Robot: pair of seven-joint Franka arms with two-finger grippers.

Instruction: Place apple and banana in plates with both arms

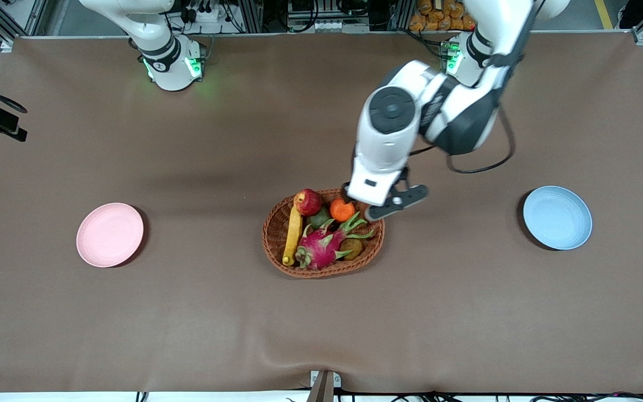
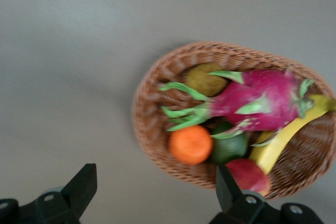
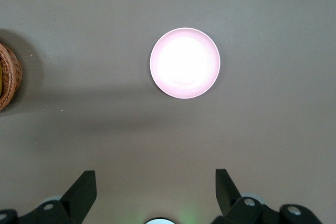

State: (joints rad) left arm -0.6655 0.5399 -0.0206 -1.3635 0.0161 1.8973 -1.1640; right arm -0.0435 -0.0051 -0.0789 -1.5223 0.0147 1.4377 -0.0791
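Observation:
The red apple needs to go in the blue plate, so my left gripper will next grab the red apple by its round sides.
The red apple and the yellow banana lie in a wicker basket at the middle of the table. My left gripper hangs open and empty over the basket's rim at the end nearest the left arm's base, and in the front view it stands beside the tangerine. One of its fingers overlaps the apple next to the banana. A pink plate sits toward the right arm's end, a blue plate toward the left arm's end. My right gripper is open, high over bare table, with the pink plate below.
The basket also holds a tangerine, a magenta dragon fruit, a green fruit and a brownish fruit. Both plates are empty. Brown cloth covers the table between basket and plates.

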